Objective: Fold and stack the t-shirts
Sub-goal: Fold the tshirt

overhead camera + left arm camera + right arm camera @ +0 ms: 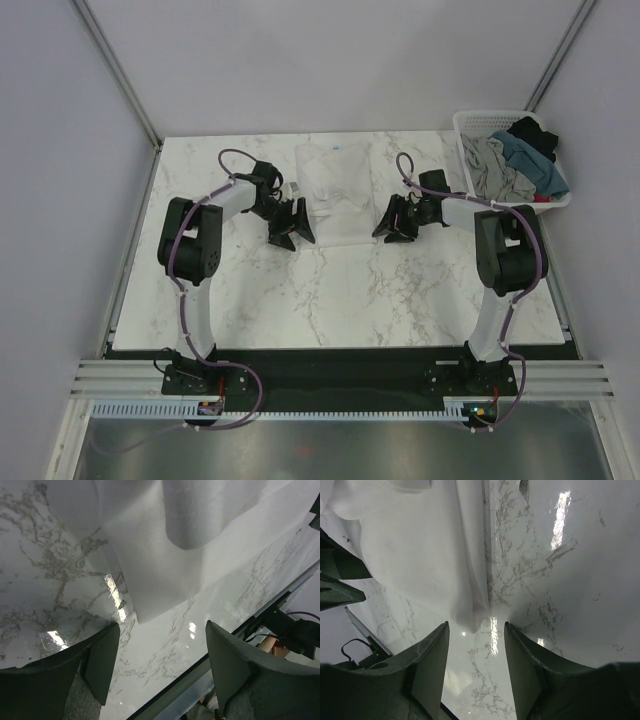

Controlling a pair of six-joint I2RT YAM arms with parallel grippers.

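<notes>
My right gripper is to grab the white t-shirt's near hem corner [376, 240] [474, 622] next, opposite my left gripper's corner, so that it can fold the hem over.
A white t-shirt [335, 192] lies partly folded on the marble table, between the two arms. My left gripper [292, 228] is open and empty at its near left corner; the left wrist view shows that corner [150, 580] just ahead of the fingers [102, 660]. My right gripper [393, 222] is open and empty at the near right corner, whose hem [470, 605] lies just ahead of the fingers [432, 665]. Grey [490, 170], teal-blue [535, 165] and black [533, 132] shirts lie piled in the basket.
A white lattice basket [470, 122] stands at the table's back right corner. Grey enclosure walls rise around the marble table [330, 290]. The black front strip [340, 362] carries the arm bases.
</notes>
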